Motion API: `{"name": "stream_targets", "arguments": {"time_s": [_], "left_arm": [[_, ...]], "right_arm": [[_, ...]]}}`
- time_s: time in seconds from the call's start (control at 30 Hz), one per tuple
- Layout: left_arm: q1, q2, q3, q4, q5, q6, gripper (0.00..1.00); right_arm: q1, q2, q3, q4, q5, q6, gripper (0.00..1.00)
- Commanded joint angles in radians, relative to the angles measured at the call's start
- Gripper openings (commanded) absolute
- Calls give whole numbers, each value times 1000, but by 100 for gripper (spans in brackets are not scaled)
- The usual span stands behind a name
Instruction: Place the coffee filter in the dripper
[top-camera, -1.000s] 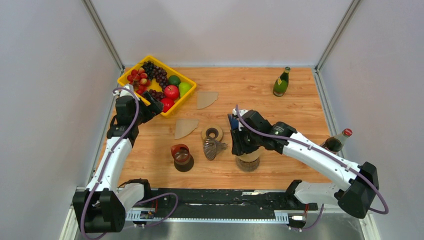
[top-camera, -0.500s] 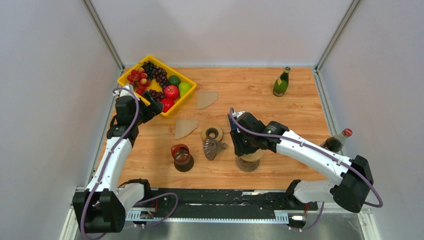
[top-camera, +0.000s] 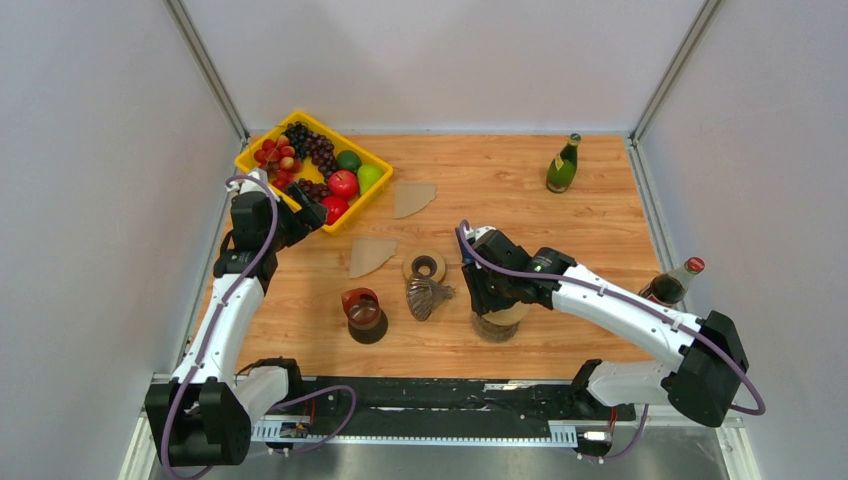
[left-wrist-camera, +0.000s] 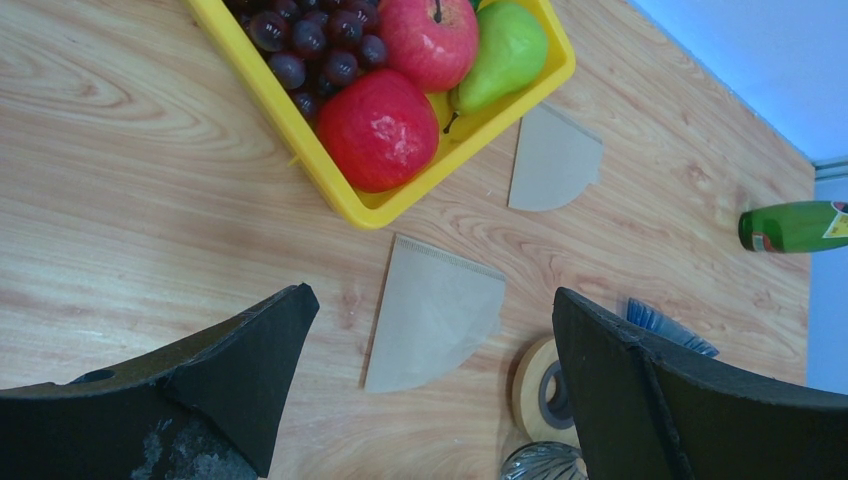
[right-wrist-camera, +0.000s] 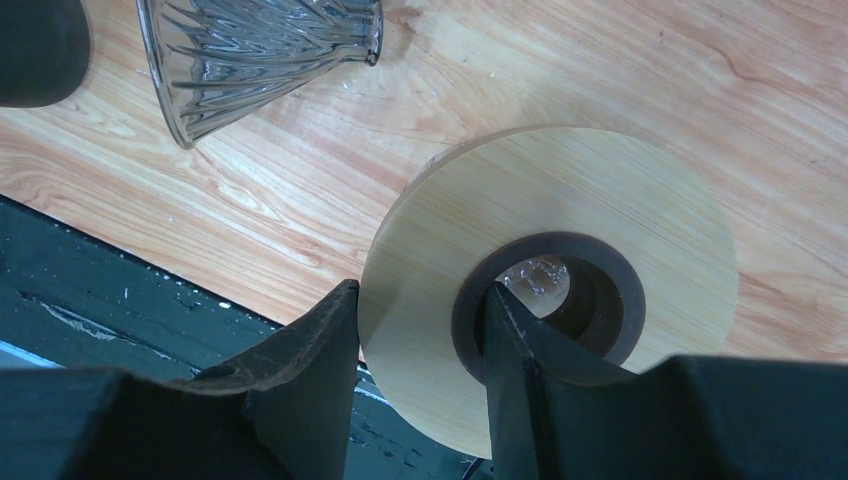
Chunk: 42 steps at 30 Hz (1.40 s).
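Note:
Glass shows through the hole of the wooden dripper ring (right-wrist-camera: 560, 210) and below the ring's rim. My right gripper should release the ring now, as it would end on the glass.
Two brown paper coffee filters lie flat on the table, one (top-camera: 371, 256) near the centre and one (top-camera: 413, 198) beside the tray. My left gripper (top-camera: 305, 212) hovers open above the nearer filter (left-wrist-camera: 435, 320), which shows between its fingers (left-wrist-camera: 250, 350). A ribbed glass dripper cone (top-camera: 428, 295) lies on its side, also seen in the right wrist view (right-wrist-camera: 260, 50). My right gripper (top-camera: 490, 300) is shut on a wooden dripper ring (right-wrist-camera: 560, 210), one finger in its hole and one outside the rim (right-wrist-camera: 422, 295). Glass shows through the hole.
A yellow tray (top-camera: 262, 150) of fruit sits at the back left. A second wooden ring (top-camera: 425, 267) and a reddish glass cup (top-camera: 362, 312) stand mid-table. A green bottle (top-camera: 563, 165) stands at the back right, a red-capped bottle (top-camera: 675, 283) at the right edge.
My right arm has moved down slightly with the wooden ring still in its grip. The left arm has not moved.

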<state>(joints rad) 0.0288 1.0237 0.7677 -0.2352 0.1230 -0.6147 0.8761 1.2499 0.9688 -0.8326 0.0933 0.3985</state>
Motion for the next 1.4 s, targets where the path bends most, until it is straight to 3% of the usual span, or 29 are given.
{"name": "stream_targets", "arguments": {"time_s": [0.0, 0.2, 0.4, 0.5, 0.57, 0.6, 0.73, 0.97, 1.1, 1.27, 1.37], "left_arm": [[1, -26, 39, 3, 10, -3, 100], [1, -30, 39, 0, 9, -1, 100], [1, -29, 41, -1, 13, 0, 100], [0, -28, 44, -8, 12, 3, 100], [1, -26, 50, -16, 7, 9, 100], [1, -24, 53, -18, 6, 10, 100], [1, -24, 56, -25, 17, 12, 100], [1, -16, 40, -6, 22, -4, 100], [1, -8, 38, -8, 14, -6, 100], [2, -1, 22, 14, -4, -33, 100], [0, 5, 9, 32, -9, -47, 100]], "right_arm": [[4, -18, -11, 44, -8, 26, 44], [5, -62, -8, 44, -39, 37, 60], [4, -140, 4, 43, -72, 51, 68], [2, -179, 29, 44, -47, 69, 81], [-3, -203, 58, 54, 24, 99, 98], [-10, -215, 69, 77, 64, 113, 100], [-110, -222, 111, 144, 137, 183, 100], [-471, -29, 198, 147, -107, 284, 100], [-531, 110, 251, 148, -98, 312, 100], [-544, 300, 373, 153, 83, 356, 100], [-543, 407, 437, 156, 108, 369, 100]]}}
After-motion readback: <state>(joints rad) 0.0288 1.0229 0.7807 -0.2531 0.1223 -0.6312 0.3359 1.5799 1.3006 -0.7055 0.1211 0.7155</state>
